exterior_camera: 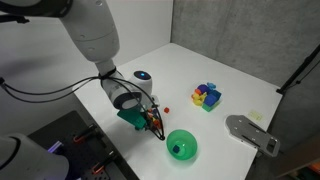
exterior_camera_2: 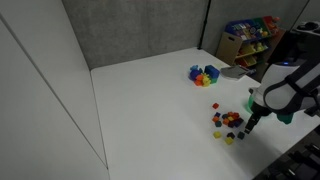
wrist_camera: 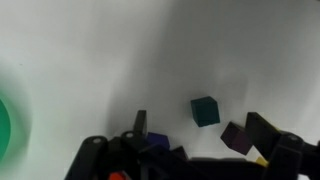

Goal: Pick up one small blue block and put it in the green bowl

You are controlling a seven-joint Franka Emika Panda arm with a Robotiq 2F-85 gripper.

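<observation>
My gripper moves down first and only then closes on that cube, since my fingers are above the teal-blue cube (wrist_camera: 205,111), one covering its dark neighbour.
My gripper (exterior_camera: 153,120) hangs low over a pile of tiny coloured cubes (exterior_camera_2: 228,121), right next to the green bowl (exterior_camera: 181,147). In the wrist view the gripper (wrist_camera: 201,126) is open, with its fingers wide apart and nothing held. A dark teal-blue cube (wrist_camera: 205,110) lies between the fingertips, apart from both. A dark blue cube (wrist_camera: 159,145) sits by one finger and a purple cube (wrist_camera: 237,137) by the other. The bowl's rim (wrist_camera: 5,120) shows at the edge of the wrist view. In an exterior view my gripper (exterior_camera_2: 249,118) and arm hide the bowl.
A cluster of larger multicoloured blocks (exterior_camera: 207,96) stands farther back on the white table and also shows in an exterior view (exterior_camera_2: 204,74). A lone red cube (exterior_camera: 167,98) and a grey device (exterior_camera: 251,133) are nearby. A shelf (exterior_camera_2: 250,40) stands behind.
</observation>
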